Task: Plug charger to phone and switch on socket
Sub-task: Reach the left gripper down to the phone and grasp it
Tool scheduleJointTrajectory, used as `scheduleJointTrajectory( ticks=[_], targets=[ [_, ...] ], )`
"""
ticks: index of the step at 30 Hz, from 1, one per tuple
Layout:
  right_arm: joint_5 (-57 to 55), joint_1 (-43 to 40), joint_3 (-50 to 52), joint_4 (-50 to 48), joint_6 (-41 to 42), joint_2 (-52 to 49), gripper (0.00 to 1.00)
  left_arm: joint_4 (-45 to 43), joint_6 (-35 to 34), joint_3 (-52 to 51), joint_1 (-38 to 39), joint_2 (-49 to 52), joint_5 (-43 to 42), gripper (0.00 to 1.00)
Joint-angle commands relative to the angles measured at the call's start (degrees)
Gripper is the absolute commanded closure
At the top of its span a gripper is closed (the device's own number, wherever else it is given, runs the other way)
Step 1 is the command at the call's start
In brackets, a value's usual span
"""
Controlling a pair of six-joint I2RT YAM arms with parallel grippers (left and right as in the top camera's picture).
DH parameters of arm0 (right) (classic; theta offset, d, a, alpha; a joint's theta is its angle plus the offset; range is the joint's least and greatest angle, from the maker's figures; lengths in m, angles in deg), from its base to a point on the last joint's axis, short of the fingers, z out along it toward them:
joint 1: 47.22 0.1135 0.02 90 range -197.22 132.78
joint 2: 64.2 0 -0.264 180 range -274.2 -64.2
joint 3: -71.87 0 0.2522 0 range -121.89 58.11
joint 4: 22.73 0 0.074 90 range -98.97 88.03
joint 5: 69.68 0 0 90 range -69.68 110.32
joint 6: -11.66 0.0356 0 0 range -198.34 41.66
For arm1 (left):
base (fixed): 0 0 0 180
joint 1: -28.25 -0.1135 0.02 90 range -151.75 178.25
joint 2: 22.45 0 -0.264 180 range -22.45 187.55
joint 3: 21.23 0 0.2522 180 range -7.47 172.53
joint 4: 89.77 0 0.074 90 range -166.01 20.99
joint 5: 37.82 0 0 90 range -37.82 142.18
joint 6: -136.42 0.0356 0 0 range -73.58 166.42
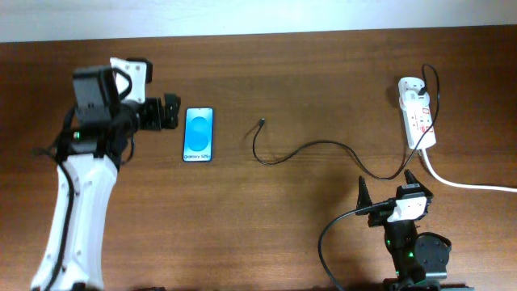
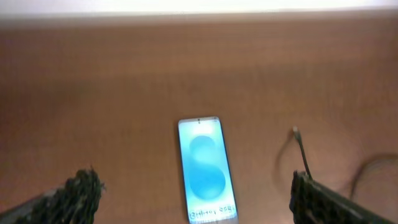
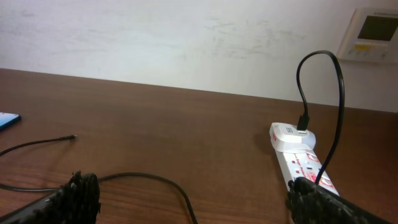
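I need to grab the phone (image 1: 199,134) across its long side edges with my left gripper next. That leaves the end with the letters free for plugging in the charger.
The phone (image 1: 199,134) lies flat on the wooden table, blue screen up; it also shows in the left wrist view (image 2: 206,169). My left gripper (image 1: 168,112) is open and empty just left of it, and the phone lies between the fingers (image 2: 196,199) in that view. The charger's black cable (image 1: 323,149) runs from its plug tip (image 1: 261,123) right of the phone to the white adapter on the socket (image 1: 418,113). The tip (image 3: 71,137) and socket (image 3: 301,158) show in the right wrist view. My right gripper (image 1: 388,187) is open and empty near the front edge.
The socket's thick white cord (image 1: 464,183) runs off the right edge of the table. The black cable loops across the table in front of my right gripper (image 3: 149,180). A white wall panel (image 3: 373,34) hangs behind the table.
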Motion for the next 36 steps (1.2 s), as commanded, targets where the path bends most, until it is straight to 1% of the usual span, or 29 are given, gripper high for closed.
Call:
scheduleJointTrajectory(
  ticks=[1, 2, 4, 7, 9, 10, 11, 13, 15, 16, 17, 18, 19, 20, 21, 29, 31, 36],
  targets=[
    [-0.09, 0.46, 0.31, 0.28, 0.68, 0.46, 0.01, 10.1, 1.68, 12.26, 0.04, 10.05, -0.83, 0.01],
    [-0.09, 0.46, 0.31, 0.28, 0.68, 0.46, 0.01, 12.81, 3.21, 13.7, 0.76, 12.31, -0.39, 0.01],
    [-0.09, 0.46, 0.31, 0.31, 0.68, 0.46, 0.02, 16.61, 3.89, 13.75, 2.84, 14.88, -0.42, 0.01],
    [-0.09, 0.46, 0.31, 0.31, 0.68, 0.46, 0.02, 16.98, 3.5, 13.75, 3.1, 15.58, -0.87, 0.01],
    [-0.09, 0.46, 0.31, 0.28, 0.68, 0.46, 0.02, 17.42, 2.67, 13.73, 3.21, 15.78, -5.27, 0.01],
    [-0.09, 0.46, 0.31, 0.28, 0.68, 0.46, 0.02, 16.79, 1.77, 13.73, 3.41, 16.52, -5.35, 0.01],
    [-0.09, 0.46, 0.31, 0.28, 0.68, 0.46, 0.01, 16.44, 0.11, 13.73, 4.37, 18.05, -3.87, 0.0],
    [-0.09, 0.46, 0.31, 0.28, 0.68, 0.46, 0.02, 16.44, -6.95, 14.08, 7.45, 21.0, 6.82, 0.01],
    [-0.09, 0.46, 0.31, 0.28, 0.68, 0.46, 0.01, 16.48, -8.96, 15.56, 9.42, 22.43, 10.25, 0.01],
    [-0.09, 0.46, 0.31, 0.28, 0.68, 0.46, 0.02, 16.98, -10.14, 18.18, 10.75, 24.0, 12.09, 0.0],
    [-0.09, 0.46, 0.31, 0.28, 0.68, 0.46, 0.01, 18.84, -10.14, 20.85, 10.97, 25.42, 12.13, 0.01],
    [-0.09, 0.46, 0.31, 0.28, 0.68, 0.46, 0.01, 25.53, -10.29, 28.35, 10.97, 29.75, 12.11, 0.0],
    [-0.09, 0.46, 0.31, 0.28, 0.68, 0.46, 0.01, 30.05, -10.19, 33.97, 10.97, 33.22, 12.15, 0.0],
    [-0.09, 0.46, 0.31, 0.28, 0.68, 0.46, 0.02, 33.7, -10.03, 39.26, 11.19, 36.79, 12.63, 0.0],
    [-0.09, 0.46, 0.31, 0.28, 0.68, 0.46, 0.02, 36.11, -10.03, 42.4, 11.61, 39.47, 13.18, 0.0],
    [-0.09, 0.46, 0.31, 0.28, 0.68, 0.46, 0.02, 36.37, -10.51, 42.01, 12.46, 51.74, 13.31, 0.01],
    [-0.09, 0.46, 0.31, 0.28, 0.68, 0.46, 0.02, 35.23, -10.51, 41.9, 12.46, 52.39, 14.82, 0.0],
    [-0.09, 0.46, 0.31, 0.31, 0.68, 0.46, 0.01, 33.66, -10.49, 40.54, 12.46, 52.57, 14.88, 0.0]
  ],
)
